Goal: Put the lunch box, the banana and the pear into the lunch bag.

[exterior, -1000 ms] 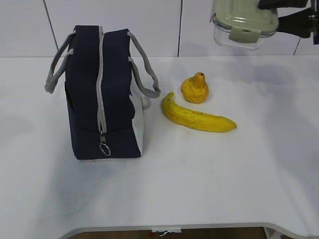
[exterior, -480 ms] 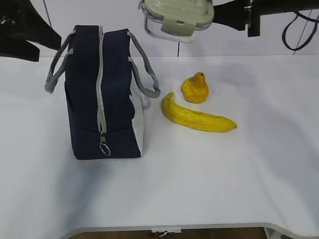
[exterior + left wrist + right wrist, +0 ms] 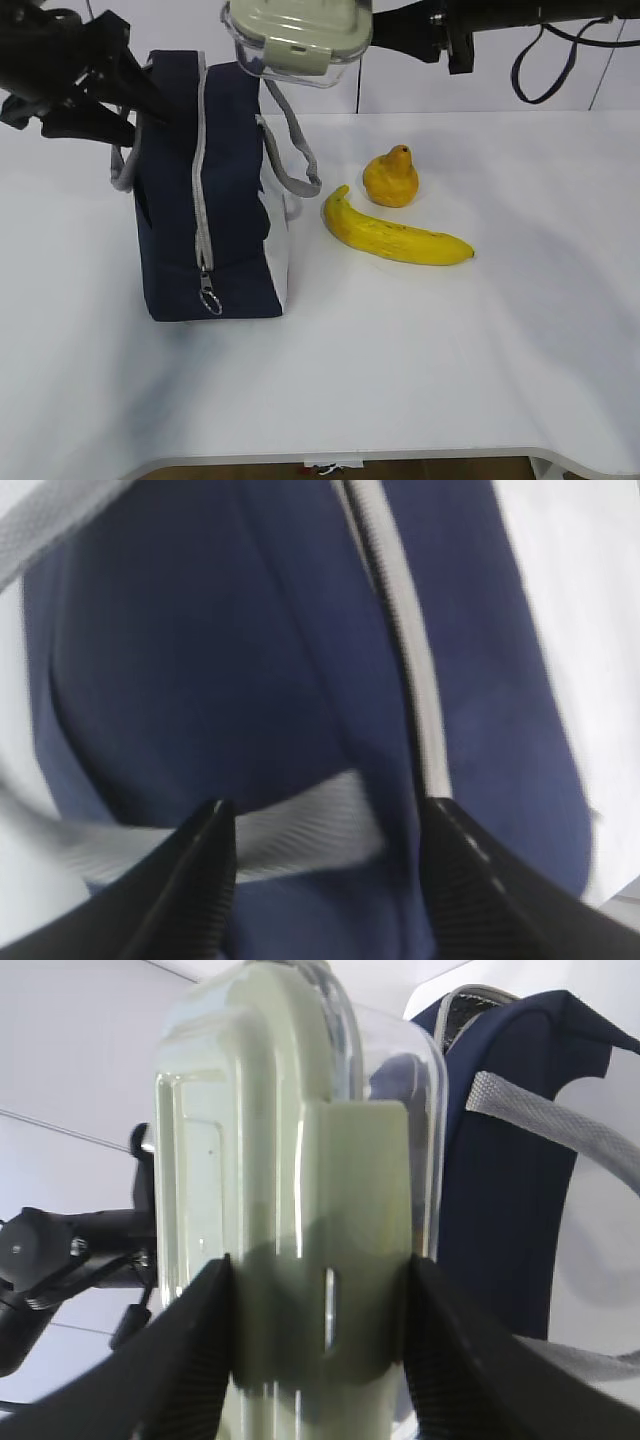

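Observation:
Next, the left gripper pinches the grey handle by its sewn end [image 3: 340, 828] against the navy fabric, since the handle hangs in a slack loop beside the bag.
The dark navy lunch bag [image 3: 215, 190] stands upright at left, its grey zipper strip [image 3: 201, 160] running over top and front. My right gripper [image 3: 318, 1320] is shut on the clear lunch box [image 3: 296, 38] with the sage-green lid and holds it in the air just above the bag's top right corner. My left gripper [image 3: 130, 100] is open at the bag's upper left, its jaws either side of a grey handle [image 3: 300, 825] against the navy fabric [image 3: 220, 660]. The pear [image 3: 391, 177] and the banana [image 3: 395, 234] lie on the table right of the bag.
The white table [image 3: 450, 350] stretches to the right and front of the bag. A white wall stands behind. The right arm [image 3: 500, 20] reaches across the top of the exterior view, with a black cable looping at the upper right.
My right gripper has carried the lunch box leftward, from the upper right to over the bag. My left arm has come in from the left to the bag's handle.

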`<action>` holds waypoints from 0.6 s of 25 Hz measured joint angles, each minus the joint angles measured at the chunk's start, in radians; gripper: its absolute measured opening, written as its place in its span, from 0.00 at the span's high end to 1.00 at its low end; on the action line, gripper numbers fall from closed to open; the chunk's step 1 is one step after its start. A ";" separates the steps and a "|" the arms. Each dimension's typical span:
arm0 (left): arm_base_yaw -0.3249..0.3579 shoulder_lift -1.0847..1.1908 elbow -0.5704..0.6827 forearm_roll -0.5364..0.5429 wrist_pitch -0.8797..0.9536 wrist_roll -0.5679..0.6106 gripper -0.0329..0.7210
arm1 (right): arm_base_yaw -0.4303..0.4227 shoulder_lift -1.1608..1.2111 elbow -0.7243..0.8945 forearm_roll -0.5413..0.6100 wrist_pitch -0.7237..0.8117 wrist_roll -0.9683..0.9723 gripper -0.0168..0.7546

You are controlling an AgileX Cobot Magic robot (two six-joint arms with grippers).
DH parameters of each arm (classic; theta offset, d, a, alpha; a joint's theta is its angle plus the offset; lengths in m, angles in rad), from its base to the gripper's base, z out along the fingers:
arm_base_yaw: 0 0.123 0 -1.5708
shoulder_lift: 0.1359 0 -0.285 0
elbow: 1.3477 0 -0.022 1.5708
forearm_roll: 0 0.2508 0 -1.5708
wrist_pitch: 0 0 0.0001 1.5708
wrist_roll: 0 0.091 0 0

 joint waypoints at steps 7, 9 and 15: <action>0.007 0.041 -0.007 0.014 0.052 0.021 0.83 | 0.096 0.002 0.002 0.021 -0.096 0.000 0.46; 0.009 0.042 -0.011 0.018 0.083 0.040 0.91 | 0.114 0.009 0.002 0.023 -0.113 -0.002 0.46; 0.009 0.042 -0.011 0.029 0.131 0.056 0.93 | 0.146 0.073 0.002 0.062 -0.160 -0.002 0.46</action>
